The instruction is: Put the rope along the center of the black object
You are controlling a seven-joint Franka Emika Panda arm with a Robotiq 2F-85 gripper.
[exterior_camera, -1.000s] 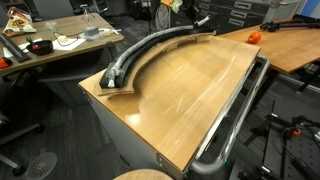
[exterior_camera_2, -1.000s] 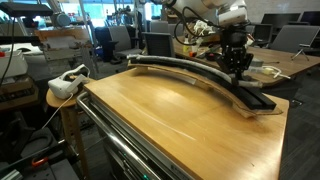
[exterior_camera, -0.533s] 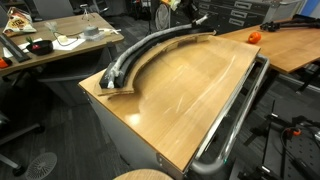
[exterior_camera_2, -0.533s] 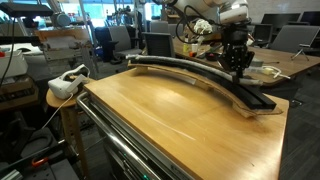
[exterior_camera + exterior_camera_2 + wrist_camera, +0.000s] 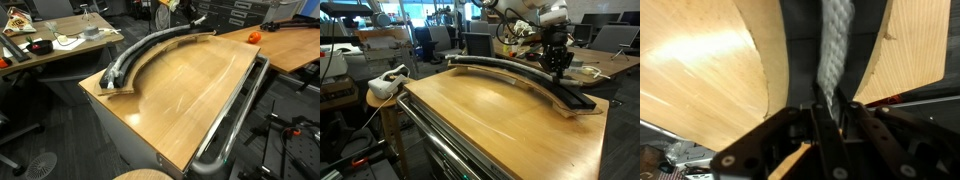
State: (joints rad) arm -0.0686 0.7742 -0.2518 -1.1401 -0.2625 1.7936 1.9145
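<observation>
The rope runs along the dark centre of the black object and would rest on the black object, so my gripper should open now.
The black object is a long arc-shaped track on a light cardboard base along the table's far edge, seen in both exterior views. The silvery-grey rope lies in its groove. In the wrist view the rope runs down the dark centre of the track and in between my fingers. My gripper is shut on the rope. It stands over one end of the arc in both exterior views. The rope's end sticks out just past the fingers.
A shiny chrome tube rail runs along the table's front edge. A small orange object sits on the neighbouring desk. A white headset rests on a stool beside the table. A cluttered desk stands behind the arc.
</observation>
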